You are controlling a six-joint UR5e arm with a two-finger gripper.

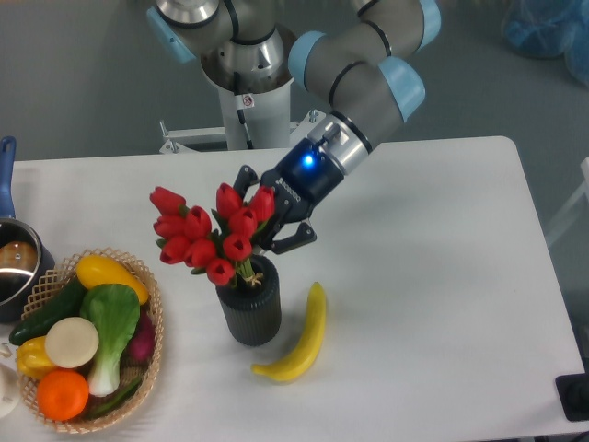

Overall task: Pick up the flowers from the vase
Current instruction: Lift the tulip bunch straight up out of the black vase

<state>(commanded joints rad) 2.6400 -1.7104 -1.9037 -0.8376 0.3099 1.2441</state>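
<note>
Next, my gripper lifts the flowers [207, 235] by their stems, below the red buds, because the lower ends of the stems are still inside the vase [249, 307].
The flowers [207, 235], a bunch of red tulip buds with green leaves, stand in the vase [249, 307], a short dark grey ribbed cylinder at the table's middle front. The stems enter the vase mouth. My gripper [272, 210] comes in from the upper right, tilted, and sits right behind the right side of the bunch. Its jaws stand apart, one finger [247, 177] above the buds and the other [296, 238] to their lower right. The rightmost buds lie between the fingers and hide part of them. I cannot tell whether the fingers touch the buds.
A yellow banana [300, 341] lies just right of the vase. A wicker basket [147, 354] of toy vegetables and fruit stands at the front left. A metal pot [17, 267] with a blue handle sits at the left edge.
</note>
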